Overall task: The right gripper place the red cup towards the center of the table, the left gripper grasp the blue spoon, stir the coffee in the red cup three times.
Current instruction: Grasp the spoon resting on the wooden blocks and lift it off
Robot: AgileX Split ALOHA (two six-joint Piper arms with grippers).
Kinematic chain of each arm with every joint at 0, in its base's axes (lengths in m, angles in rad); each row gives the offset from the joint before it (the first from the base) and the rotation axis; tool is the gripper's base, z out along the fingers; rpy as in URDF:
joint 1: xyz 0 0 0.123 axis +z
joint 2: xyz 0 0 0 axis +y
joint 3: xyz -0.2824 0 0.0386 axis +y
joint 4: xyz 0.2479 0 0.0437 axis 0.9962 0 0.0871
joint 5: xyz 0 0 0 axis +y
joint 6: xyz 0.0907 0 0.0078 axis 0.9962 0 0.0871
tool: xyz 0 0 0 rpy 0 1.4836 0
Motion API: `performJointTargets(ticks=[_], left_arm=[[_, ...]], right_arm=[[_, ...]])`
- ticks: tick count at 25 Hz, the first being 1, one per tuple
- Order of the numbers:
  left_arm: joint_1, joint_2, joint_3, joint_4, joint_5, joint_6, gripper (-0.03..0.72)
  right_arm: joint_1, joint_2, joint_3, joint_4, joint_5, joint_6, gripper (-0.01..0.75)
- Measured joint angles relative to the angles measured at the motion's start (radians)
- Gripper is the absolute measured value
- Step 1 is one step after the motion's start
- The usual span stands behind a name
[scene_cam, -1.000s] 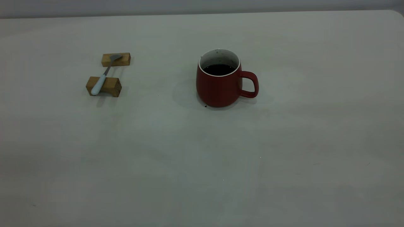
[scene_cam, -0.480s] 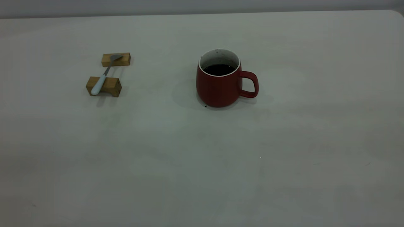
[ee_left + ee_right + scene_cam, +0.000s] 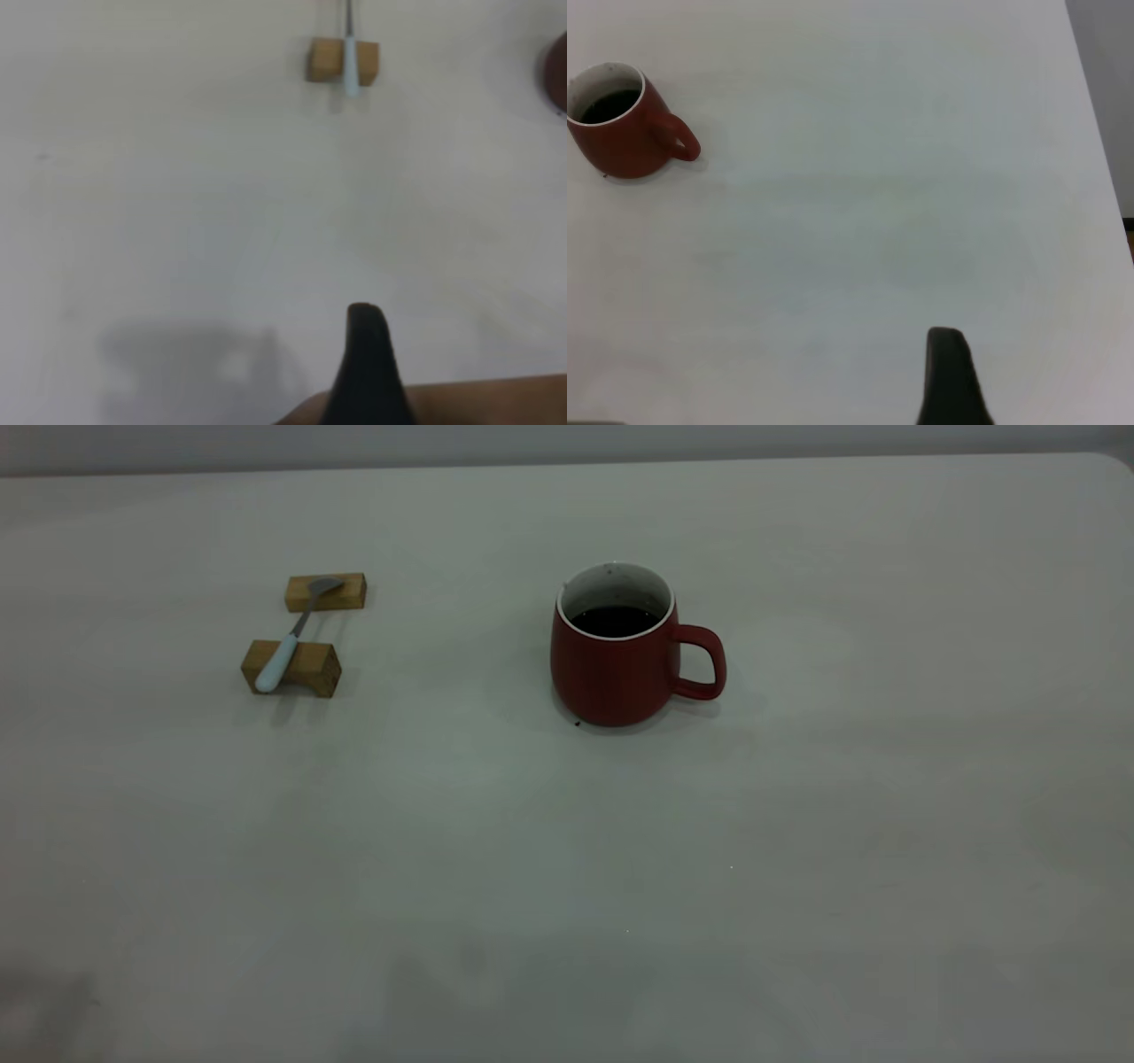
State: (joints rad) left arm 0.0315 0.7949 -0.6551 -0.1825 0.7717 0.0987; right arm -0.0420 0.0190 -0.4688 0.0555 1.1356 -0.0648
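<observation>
My left gripper grabs the blue spoon's handle [image 3: 276, 663] next, to stir the coffee in the red cup [image 3: 616, 664].
The red cup [image 3: 616, 664] stands upright near the middle of the table [image 3: 567, 868], its handle pointing right and dark coffee [image 3: 614, 621] inside. The blue spoon [image 3: 285, 646] lies at the back left, bridging two wooden blocks. Neither gripper appears in the exterior view. In the left wrist view the left gripper [image 3: 368, 372] is a black tip over bare table, far from the spoon [image 3: 351, 66], with the cup's edge [image 3: 560, 75] at the frame border. The right gripper [image 3: 950, 376] is also a black tip, well away from the cup [image 3: 625, 142].
One wooden block [image 3: 325, 592] holds the spoon's bowl and a second wooden block [image 3: 306, 669] holds its handle. The table's side edge [image 3: 1097, 177] runs close to the right gripper. A blurred brown band [image 3: 487, 403] crosses the left wrist view beside the left gripper.
Faint shadows have shifted along the table's near edge in the exterior view. The cup, spoon and blocks have not moved.
</observation>
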Motion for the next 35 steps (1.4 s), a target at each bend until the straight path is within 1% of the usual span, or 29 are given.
performJointTargets(ticks=[4,8,12,19,27,35], left_arm=[[-0.004,0.3,-0.092,-0.079,-0.081,0.069,0.666],[-0.048,0.554,-0.186,-0.095,-0.154,0.098,0.666],[-0.097,0.759,-0.266,-0.097,-0.227,0.102,0.666],[-0.102,1.012,-0.335,-0.101,-0.333,0.103,0.662],[-0.109,1.219,-0.437,-0.089,-0.368,0.105,0.642],[-0.118,1.387,-0.551,-0.086,-0.377,0.105,0.625]], right_arm=[[0.0,0.0,0.0,0.0,0.0,0.0,0.547],[0.0,0.0,0.0,0.0,0.0,0.0,0.547],[0.0,0.0,0.0,0.0,0.0,0.0,0.547],[0.0,0.0,0.0,0.0,0.0,0.0,0.547],[0.0,0.0,0.0,0.0,0.0,0.0,0.547],[0.0,0.0,0.0,0.0,0.0,0.0,0.547]])
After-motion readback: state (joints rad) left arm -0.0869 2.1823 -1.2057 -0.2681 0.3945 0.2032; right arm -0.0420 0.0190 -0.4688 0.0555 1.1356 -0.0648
